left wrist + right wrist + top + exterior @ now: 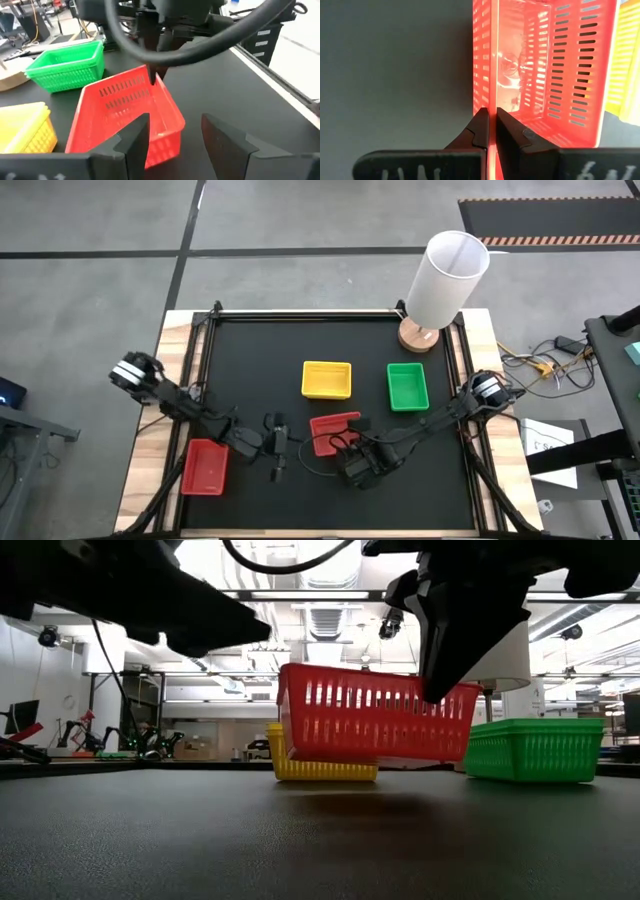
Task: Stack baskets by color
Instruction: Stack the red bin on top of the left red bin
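Observation:
The tilted red basket is next for my left gripper to grab by the rim of its side near the basket's corner, to stack with the other red basket.
My right gripper is shut on a red basket, which hangs tilted above the table's near middle; the low view shows this red basket clear of the mat. My left gripper stands open just left of it, nearly level, its fingers short of the basket's near end, touching nothing. A second red basket rests on its base at the near left. A yellow basket and a green basket stand on their bases farther back. My right gripper pinches one side wall of the red basket at its rim, one finger inside the basket and one outside. The fingers come steeply from above, slanting in from the table's right. The basket hangs tilted below them, lifted clear of the mat.
A tall white cylinder on a wooden base stands at the far right corner. Wooden strips border the black mat, which shows bare at the far left and along the near edge.

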`<state>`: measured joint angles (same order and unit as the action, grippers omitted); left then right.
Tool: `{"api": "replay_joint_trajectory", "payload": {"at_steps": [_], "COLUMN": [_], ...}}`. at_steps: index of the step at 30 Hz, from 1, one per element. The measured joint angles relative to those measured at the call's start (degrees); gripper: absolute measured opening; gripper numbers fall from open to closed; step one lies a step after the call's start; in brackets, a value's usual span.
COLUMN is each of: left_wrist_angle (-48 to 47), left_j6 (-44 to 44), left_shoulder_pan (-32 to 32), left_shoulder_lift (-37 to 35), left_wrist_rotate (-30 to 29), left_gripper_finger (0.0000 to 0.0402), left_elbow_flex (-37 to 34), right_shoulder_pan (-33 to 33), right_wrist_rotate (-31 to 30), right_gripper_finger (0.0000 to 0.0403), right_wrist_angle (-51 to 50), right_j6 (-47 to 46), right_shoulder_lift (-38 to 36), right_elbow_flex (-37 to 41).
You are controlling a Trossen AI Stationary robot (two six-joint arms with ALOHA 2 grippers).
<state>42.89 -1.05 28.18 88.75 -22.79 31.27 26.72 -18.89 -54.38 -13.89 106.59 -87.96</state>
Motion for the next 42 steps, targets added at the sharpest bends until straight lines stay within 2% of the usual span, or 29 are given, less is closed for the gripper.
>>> {"api": "replay_joint_trajectory", "payload": {"at_steps": [5, 10, 17, 24, 29, 33, 37, 42], "left_wrist_angle": [-0.1, -0.3, -3.0, -2.8, -2.9, -3.2, -5.0, -6.3], "left_j6": [3.5, 8.0, 4.6, 1.1, 1.1, 1.4, 0.5, -0.1], "left_shoulder_pan": [0.0, -0.3, -0.8, -2.0, -2.4, -2.4, -2.4, -2.4], "left_shoulder_lift": [5.8, 6.8, 7.5, 10.6, 12.6, 13.0, 13.0, 13.1], "left_wrist_rotate": [0.0, 0.1, 1.1, -1.6, -4.8, -5.0, -5.0, -4.3], "left_gripper_finger": [0.0164, 0.0164, 0.0164, 0.0164, 0.0164, 0.0163, 0.0140, 0.0080], "left_elbow_flex": [3.9, 6.1, 7.5, 7.6, 9.1, 9.7, 9.7, 9.8], "right_shoulder_pan": [-0.3, -0.5, -0.9, -1.6, -1.8, -1.9, -1.9, -2.0], "right_wrist_rotate": [1.3, 1.3, 1.3, 0.9, 1.0, 0.9, 0.9, 0.8], "right_gripper_finger": [0.0009, 0.0009, 0.0009, 0.0009, 0.0009, 0.0009, 0.0009, 0.0012], "right_wrist_angle": [0.7, 0.7, 0.9, 2.0, 2.8, 2.9, 2.9, 3.1], "right_j6": [0.4, 0.4, -1.8, -2.0, -1.3, -0.8, -0.4, -0.4], "right_shoulder_lift": [0.0, 0.0, 0.0, 0.1, 0.1, 0.1, 0.1, 0.1], "right_elbow_flex": [0.0, 0.0, 0.0, 0.0, 0.0, 0.0, 0.0, 0.0]}}
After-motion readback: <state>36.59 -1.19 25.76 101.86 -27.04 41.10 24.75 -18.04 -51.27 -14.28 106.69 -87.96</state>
